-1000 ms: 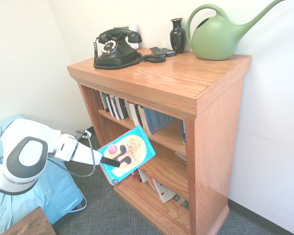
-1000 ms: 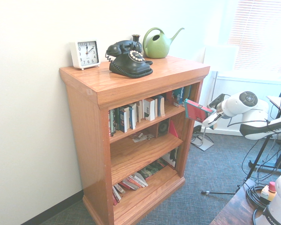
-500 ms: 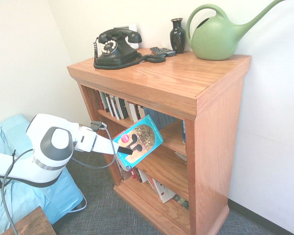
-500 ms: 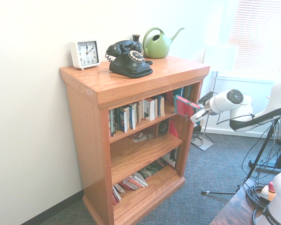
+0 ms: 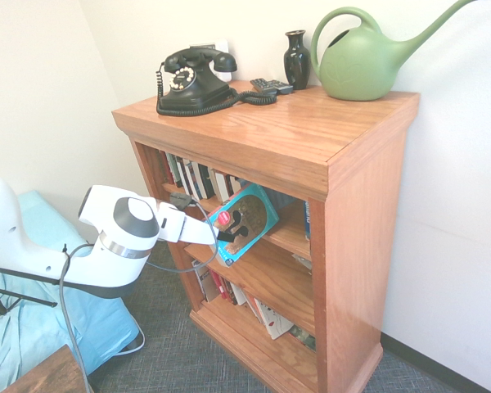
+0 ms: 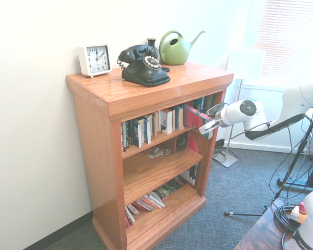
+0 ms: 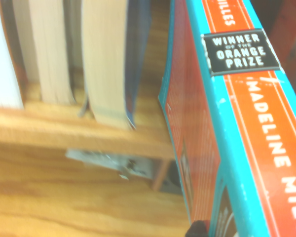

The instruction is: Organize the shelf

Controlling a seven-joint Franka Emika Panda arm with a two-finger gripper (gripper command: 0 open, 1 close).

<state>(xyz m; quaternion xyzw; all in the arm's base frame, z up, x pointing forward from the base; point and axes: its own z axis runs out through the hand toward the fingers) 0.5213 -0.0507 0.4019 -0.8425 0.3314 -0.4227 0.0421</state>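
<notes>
I should keep holding the teal book in my gripper and move it about 11 cm into the shelf, beside the row of books, before letting go. Its lower end still hangs out past the upper shelf board's front edge point(image 7: 79, 133).
The shelf point(image 5: 362, 214) is a reddish-brown wooden bookcase with a thick top and three tiers. My gripper point(image 5: 230, 234) is shut on a teal book point(image 5: 247, 218) with an orange spine. It holds the book at the front of the top tier, beside a row of upright books point(image 5: 198, 178). From the other side, the book point(image 6: 196, 117) sits at the right end of that tier of the shelf point(image 6: 100, 172), with the gripper point(image 6: 209, 125) just outside. In the wrist view the book's spine point(image 7: 251, 128) runs close past the standing books point(image 7: 104, 59) and the tier's board point(image 7: 64, 134).
On top stand a black telephone point(image 5: 193, 82), a black vase point(image 5: 296, 59), a green watering can point(image 5: 364, 64) and a white clock point(image 6: 95, 60). Leaning books point(image 5: 270, 315) stand in the bottom tier. A blue cloth point(image 5: 33, 327) lies at the left.
The arm has swung toward the shelf, carrying the book level and in to the top tier's opening. The grip has stayed shut.
</notes>
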